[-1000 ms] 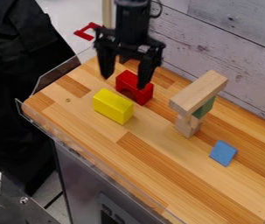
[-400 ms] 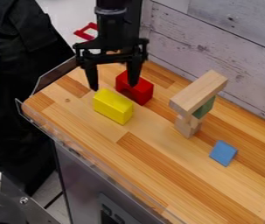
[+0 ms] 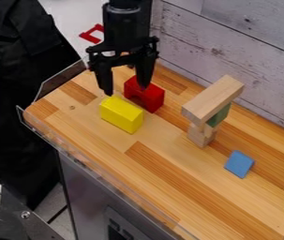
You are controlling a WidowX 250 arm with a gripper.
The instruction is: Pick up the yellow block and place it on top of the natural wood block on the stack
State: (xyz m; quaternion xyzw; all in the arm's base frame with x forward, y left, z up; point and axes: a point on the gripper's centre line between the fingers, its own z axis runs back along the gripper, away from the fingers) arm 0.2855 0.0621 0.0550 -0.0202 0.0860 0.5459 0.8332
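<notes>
I should next grab the yellow block (image 3: 121, 114) by its long sides near one end, to add a piece onto the small wooden stack.
The gripper (image 3: 126, 91) hangs over the upper left part of the wooden counter, open, with nothing between its fingers. Its left fingertip is at the upper left end of a yellow block (image 3: 121, 114); whether they touch I cannot tell. The right fingertip stands in front of a red arch-shaped block (image 3: 152, 97), just behind the yellow one. To the right is a small stack: a long wooden block (image 3: 212, 99) lies across a green block (image 3: 219, 115) and pale wooden blocks (image 3: 199, 135). A flat blue block (image 3: 239, 164) lies at the lower right.
A clear plastic guard (image 3: 61, 79) edges the counter (image 3: 169, 183) on its left. A whitewashed plank wall (image 3: 232, 51) rises behind. A red object (image 3: 92, 34) is beyond the counter at the upper left, and black cloth (image 3: 18, 93) hangs at the left.
The gripper has moved left and a little toward the camera from above the red block, its fingers staying fully open since the first frame. The blocks show no clear movement.
</notes>
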